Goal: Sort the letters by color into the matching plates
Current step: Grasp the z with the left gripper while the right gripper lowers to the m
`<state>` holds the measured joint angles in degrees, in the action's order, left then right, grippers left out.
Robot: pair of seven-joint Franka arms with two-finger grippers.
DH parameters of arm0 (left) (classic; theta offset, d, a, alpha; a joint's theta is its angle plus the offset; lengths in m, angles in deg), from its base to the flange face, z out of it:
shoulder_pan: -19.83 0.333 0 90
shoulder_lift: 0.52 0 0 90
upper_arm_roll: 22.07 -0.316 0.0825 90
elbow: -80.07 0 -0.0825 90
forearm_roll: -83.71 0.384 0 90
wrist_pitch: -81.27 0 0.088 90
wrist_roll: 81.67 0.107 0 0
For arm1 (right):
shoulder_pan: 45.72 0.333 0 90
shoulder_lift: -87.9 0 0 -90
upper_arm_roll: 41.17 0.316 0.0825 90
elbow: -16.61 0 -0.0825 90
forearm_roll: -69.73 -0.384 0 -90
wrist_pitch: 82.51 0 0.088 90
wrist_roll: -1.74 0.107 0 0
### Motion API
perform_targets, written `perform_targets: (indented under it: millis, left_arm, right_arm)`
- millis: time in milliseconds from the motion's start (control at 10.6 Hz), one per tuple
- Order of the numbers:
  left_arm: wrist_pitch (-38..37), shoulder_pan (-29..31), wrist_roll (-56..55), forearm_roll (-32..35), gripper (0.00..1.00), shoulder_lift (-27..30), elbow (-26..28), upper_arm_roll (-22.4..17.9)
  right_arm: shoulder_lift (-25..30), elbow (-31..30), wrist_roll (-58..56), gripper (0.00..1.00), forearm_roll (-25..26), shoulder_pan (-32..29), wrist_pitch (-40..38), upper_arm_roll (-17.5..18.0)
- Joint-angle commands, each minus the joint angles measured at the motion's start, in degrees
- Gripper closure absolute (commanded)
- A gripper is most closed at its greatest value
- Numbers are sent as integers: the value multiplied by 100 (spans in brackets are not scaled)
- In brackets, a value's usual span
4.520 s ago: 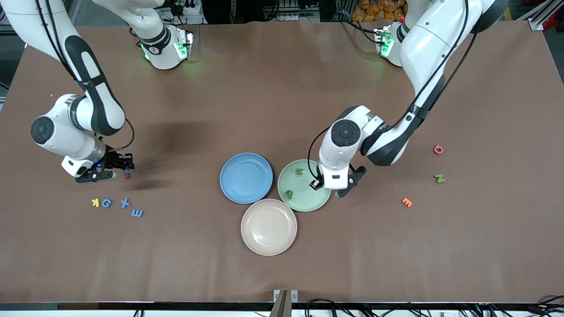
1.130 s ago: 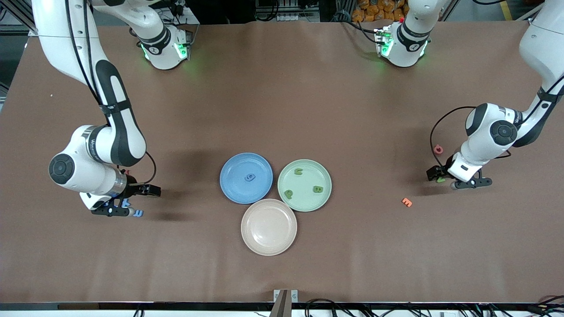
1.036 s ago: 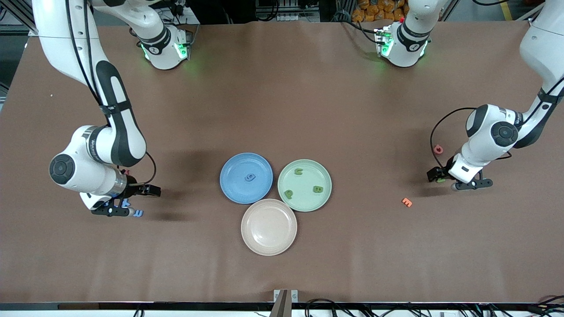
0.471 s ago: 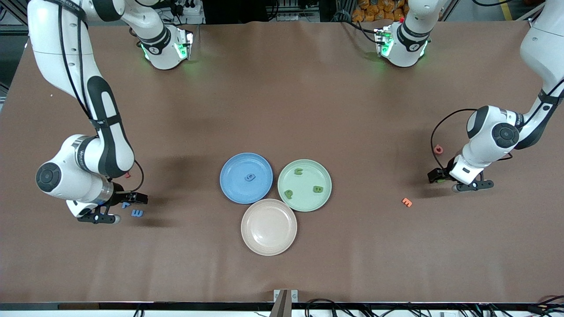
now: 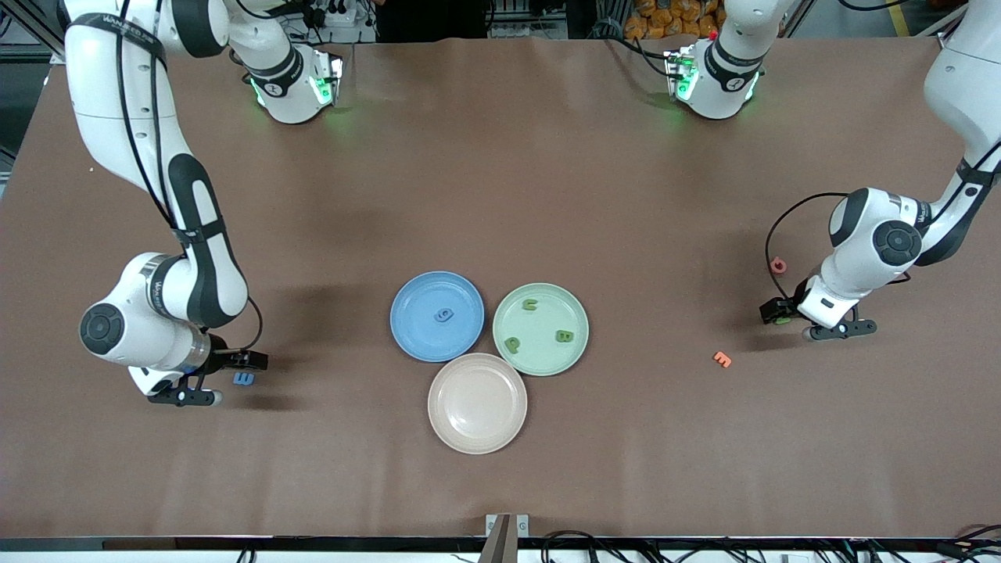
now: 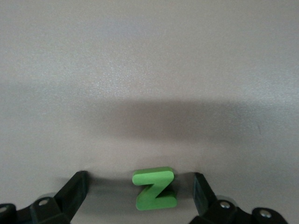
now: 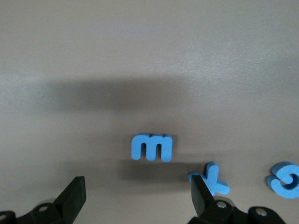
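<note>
The green letter's sides are level with my left gripper's fingers, low at the table. My left gripper should close on the letter now.
The blue plate [image 5: 414, 338] holds one blue letter [image 5: 444, 315]. The pale green plate [image 5: 575, 314] holds three green letters [image 5: 563, 336]. The beige plate [image 5: 477, 403] is bare. My left gripper [image 5: 790, 320] is open low at the table, toward the left arm's end, with a green letter [image 6: 154, 188] between its fingers [image 6: 78, 183]. My right gripper [image 5: 199, 381] is open and empty, low over the blue letters toward the right arm's end. A blue letter [image 7: 152, 147] lies ahead of it, a second [image 7: 210, 178] by one finger, a third [image 7: 284, 179] beside that.
A red letter [image 5: 777, 265] lies farther from the front camera than my left gripper. An orange letter [image 5: 722, 359] lies nearer to it. One blue letter [image 5: 244, 378] shows beside my right gripper in the front view; the others are under the arm.
My left arm went from the green plate to the green letter; the plates gained a green and a blue letter. My right gripper shifted slightly nearer the front camera, over the blue letters.
</note>
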<state>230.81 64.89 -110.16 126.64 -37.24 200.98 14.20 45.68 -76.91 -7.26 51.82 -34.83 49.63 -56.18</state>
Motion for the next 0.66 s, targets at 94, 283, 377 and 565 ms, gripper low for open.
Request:
perform_targets:
  millis: [94,283,377,565]
  left_arm:
    - [-180,56,-78,67,100,33,47,3]
    - [-180,30,-401,40,100,24,29,12]
    - [-180,12,-490,40,100,24,29,20]
    - [-180,12,-508,40,100,42,20,38]
  right_arm:
    - [-287,211,-32,0,-63,-166,277,59]
    - [-340,202,-14,0,-81,-166,391,59]
    - [-340,202,-6,0,-81,-166,400,59]
    - [-349,193,12,0,-98,-166,418,68]
